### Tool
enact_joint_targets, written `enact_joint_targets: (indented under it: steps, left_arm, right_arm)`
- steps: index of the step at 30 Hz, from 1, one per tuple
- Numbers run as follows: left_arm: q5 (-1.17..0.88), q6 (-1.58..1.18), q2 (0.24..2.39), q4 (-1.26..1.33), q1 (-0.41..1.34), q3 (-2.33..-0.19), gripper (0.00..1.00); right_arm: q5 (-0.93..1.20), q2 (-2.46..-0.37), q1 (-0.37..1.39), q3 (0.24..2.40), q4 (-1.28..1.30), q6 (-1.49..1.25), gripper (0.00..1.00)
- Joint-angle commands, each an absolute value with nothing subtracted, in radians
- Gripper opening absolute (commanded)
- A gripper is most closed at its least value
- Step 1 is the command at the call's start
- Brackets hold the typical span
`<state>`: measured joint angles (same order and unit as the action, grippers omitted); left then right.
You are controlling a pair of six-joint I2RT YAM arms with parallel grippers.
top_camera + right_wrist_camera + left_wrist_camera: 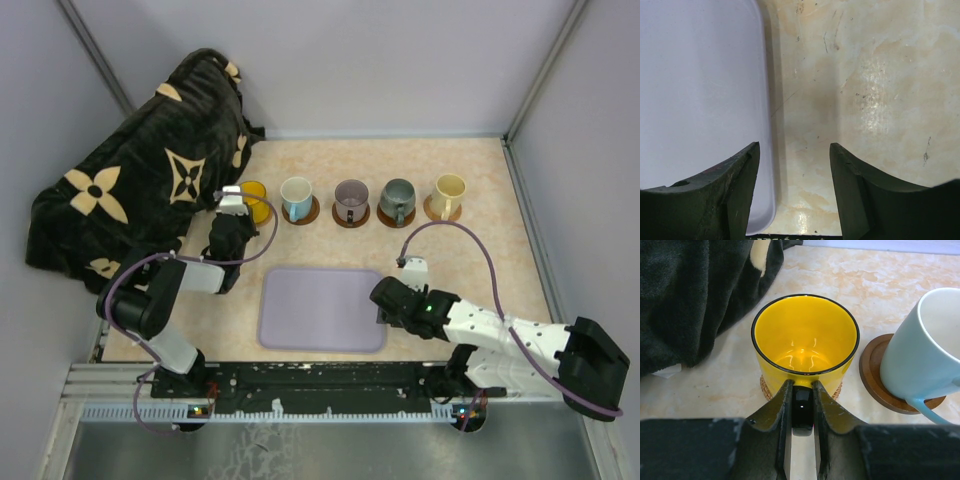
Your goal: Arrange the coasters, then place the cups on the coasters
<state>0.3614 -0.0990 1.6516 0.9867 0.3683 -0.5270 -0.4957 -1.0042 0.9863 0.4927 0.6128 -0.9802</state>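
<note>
The yellow cup (pixel 254 200) is upright with the tan woven coaster's rim showing on both sides and would rest there, so it is time for my left gripper to open.
Several cups stand in a row at the back of the table, each on a coaster. The yellow cup (pixel 254 200) (pixel 805 340) sits over a tan woven coaster (pixel 765 390). My left gripper (pixel 233 206) (pixel 801 388) is shut on its black handle. To its right come the white and light blue cup (pixel 296 196) (pixel 920 350) on a dark coaster (pixel 874 375), the mauve cup (pixel 351 199), the dark grey-green cup (pixel 398 198) and the cream cup (pixel 449 192). My right gripper (pixel 384 301) (pixel 795 150) stands open and holds nothing, low over the table beside the tray's right edge.
A lavender rectangular tray (pixel 320 310) (pixel 700 90) lies at the front middle. A black blanket with cream flower shapes (pixel 140 180) (pixel 690 295) is heaped at the back left, close to the yellow cup. Grey walls close in the back and both sides.
</note>
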Motion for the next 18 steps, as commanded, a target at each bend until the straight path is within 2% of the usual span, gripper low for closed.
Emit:
enact_joint_targets:
  steps: [1, 5, 9, 14, 16, 18]
  left_arm:
    - [0.355, -0.114, 1.639, 1.109, 0.363, -0.542, 0.06]
    - [0.376, -0.115, 1.621, 1.109, 0.364, -0.516, 0.08]
    - [0.377, -0.122, 1.611, 1.105, 0.363, -0.494, 0.14]
    - [0.374, -0.139, 1.604, 1.076, 0.365, -0.488, 0.30]
    - [0.373, -0.144, 1.598, 1.066, 0.365, -0.490, 0.40]
    - [0.371, -0.151, 1.596, 1.054, 0.365, -0.491, 0.43]
  right_arm:
    - [-0.512, -1.010, 0.992, 0.514, 0.582, -0.986, 0.59]
    - [-0.508, -1.011, 0.993, 0.514, 0.579, -0.986, 0.59]
    - [-0.506, -1.013, 0.992, 0.514, 0.574, -0.985, 0.59]
    - [-0.503, -1.015, 0.992, 0.515, 0.572, -0.985, 0.59]
    - [-0.503, -1.013, 0.993, 0.512, 0.574, -0.985, 0.59]
    - [-0.503, -1.010, 0.992, 0.513, 0.574, -0.984, 0.59]
